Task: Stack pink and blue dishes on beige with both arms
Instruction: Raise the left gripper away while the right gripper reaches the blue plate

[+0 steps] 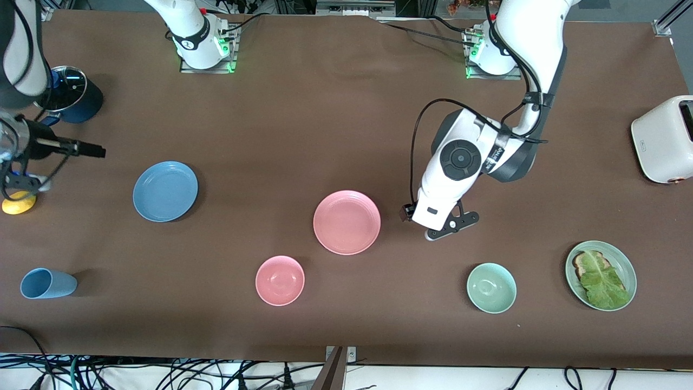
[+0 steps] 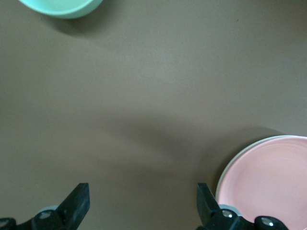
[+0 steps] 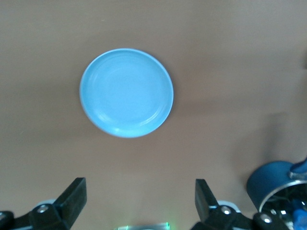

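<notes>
My right gripper grabs the blue plate by its rim next, to stack the blue plate point(image 1: 165, 190) onto the pink plate.
The pink plate point(image 1: 346, 222) lies mid-table on the beige plate point(image 2: 238, 155), of which only a thin pale rim shows under its edge in the left wrist view. My left gripper point(image 2: 143, 201) hangs open and empty over bare table beside that stack, toward the left arm's end; the front view partly shows its fingers under the hand. The blue plate point(image 1: 165, 190) lies alone toward the right arm's end and also shows as the blue plate point(image 3: 126, 93). My right gripper point(image 3: 140, 199) is open and empty, held above the table near that end's edge point(image 1: 89, 149), apart from the blue plate.
A pink bowl point(image 1: 280, 280), a green bowl point(image 1: 491, 287), a tipped blue cup point(image 1: 47, 283) and a green plate with toast and lettuce point(image 1: 601, 274) line the near side. A toaster point(image 1: 666, 139) stands at the left arm's end, a lidded dark blue pot point(image 1: 73, 93) and a yellow object point(image 1: 19, 203) at the other.
</notes>
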Controlling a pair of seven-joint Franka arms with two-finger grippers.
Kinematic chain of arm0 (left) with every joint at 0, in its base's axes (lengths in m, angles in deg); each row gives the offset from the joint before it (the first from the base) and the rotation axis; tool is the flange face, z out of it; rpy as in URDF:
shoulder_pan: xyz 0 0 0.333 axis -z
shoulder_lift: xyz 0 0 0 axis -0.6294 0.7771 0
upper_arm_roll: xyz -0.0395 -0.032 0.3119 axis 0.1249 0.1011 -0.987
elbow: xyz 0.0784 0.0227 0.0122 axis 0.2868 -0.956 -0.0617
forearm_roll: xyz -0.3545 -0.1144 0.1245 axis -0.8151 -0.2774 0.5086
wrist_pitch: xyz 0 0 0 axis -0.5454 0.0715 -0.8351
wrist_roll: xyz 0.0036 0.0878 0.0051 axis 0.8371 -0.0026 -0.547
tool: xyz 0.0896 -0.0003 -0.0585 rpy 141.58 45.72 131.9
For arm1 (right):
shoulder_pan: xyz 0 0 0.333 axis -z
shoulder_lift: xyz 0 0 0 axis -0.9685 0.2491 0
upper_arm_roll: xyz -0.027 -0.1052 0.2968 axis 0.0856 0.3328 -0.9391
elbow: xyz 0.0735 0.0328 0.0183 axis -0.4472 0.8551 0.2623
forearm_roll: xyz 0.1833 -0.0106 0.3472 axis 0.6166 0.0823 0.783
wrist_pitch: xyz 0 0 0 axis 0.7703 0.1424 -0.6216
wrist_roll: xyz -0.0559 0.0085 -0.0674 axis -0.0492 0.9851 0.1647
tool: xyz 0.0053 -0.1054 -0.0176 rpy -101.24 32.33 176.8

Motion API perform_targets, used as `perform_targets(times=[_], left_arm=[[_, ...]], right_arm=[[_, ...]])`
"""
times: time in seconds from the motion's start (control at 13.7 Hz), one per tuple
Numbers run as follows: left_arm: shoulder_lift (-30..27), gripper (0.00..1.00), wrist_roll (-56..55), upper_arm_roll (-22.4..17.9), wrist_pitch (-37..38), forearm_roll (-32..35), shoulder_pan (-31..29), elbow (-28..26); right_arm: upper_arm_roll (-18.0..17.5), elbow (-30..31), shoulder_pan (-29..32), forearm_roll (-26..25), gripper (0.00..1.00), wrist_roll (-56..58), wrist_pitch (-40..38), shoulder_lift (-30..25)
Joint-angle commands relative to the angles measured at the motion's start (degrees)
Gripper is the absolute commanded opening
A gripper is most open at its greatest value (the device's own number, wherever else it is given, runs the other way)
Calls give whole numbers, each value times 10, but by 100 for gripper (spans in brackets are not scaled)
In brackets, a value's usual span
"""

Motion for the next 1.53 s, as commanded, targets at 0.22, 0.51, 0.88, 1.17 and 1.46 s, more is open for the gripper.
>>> perform_targets(times=[0.22, 0.51, 0.88, 1.17, 1.46], left_arm=[[-52, 99, 179, 4, 58, 12, -77, -7], [-75, 99, 304, 4, 79, 13, -132, -7], [-121, 99, 430, -24, 137, 14, -174, -4], [-151, 99, 468, -37, 166, 14, -190, -3], [-200, 99, 488, -37, 215, 15, -209, -7]], right_arm=[[9, 63, 63, 111, 100, 67, 130, 68], [9, 64, 89, 174, 99, 138, 197, 138], [8, 65, 115, 243, 91, 217, 230, 192], [6, 63, 110, 244, 69, 219, 234, 211], [5, 60, 110, 245, 50, 217, 236, 224]])
